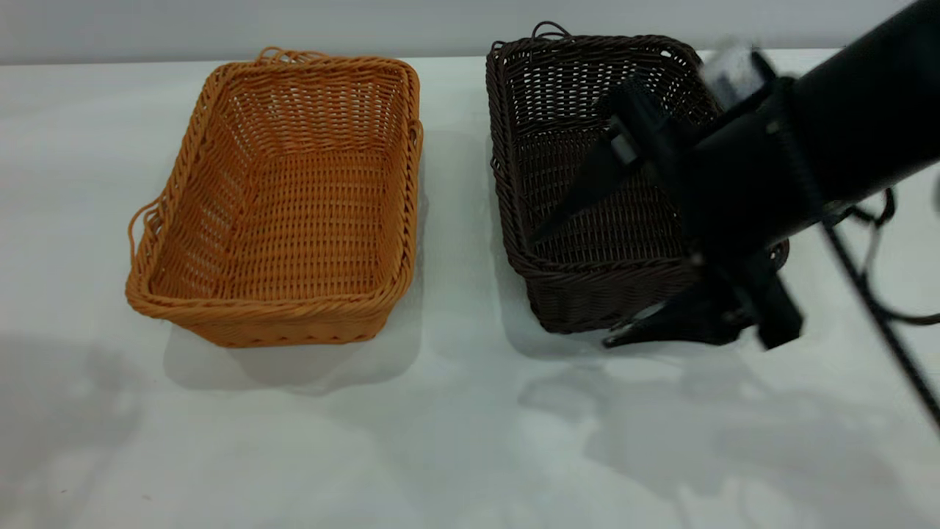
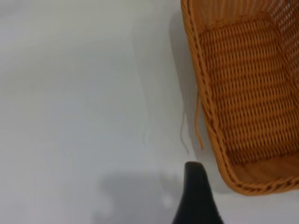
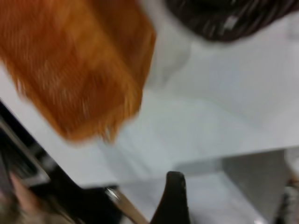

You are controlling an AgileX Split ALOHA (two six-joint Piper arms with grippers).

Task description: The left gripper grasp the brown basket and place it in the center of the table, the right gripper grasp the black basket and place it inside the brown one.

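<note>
I will grab the black basket by its thin side with my right gripper next, because the black basket is far too wide to span.
The brown basket point(image 1: 286, 206) stands empty on the table point(image 1: 455, 441), left of centre. The black basket point(image 1: 587, 184) stands upright beside it on the right, a gap between them. My right gripper point(image 1: 573, 288) is open in the air, above and in front of the black basket. One finger point(image 1: 587, 191) shows against the inside and the other point(image 1: 661, 327) against the foot of the near wall, both held clear of the basket. My left gripper point(image 2: 231, 205) is open over bare table beside the brown basket's point(image 2: 247, 93) corner and loop handle. Only one of its fingers point(image 2: 196, 196) shows. The right wrist view is blurred, with both baskets point(image 3: 74, 70) point(image 3: 229, 18) close up.
A black cable point(image 1: 881, 308) hangs from the right arm over the table's right side. Bare tabletop lies in front of both baskets. The table's far edge runs just behind them.
</note>
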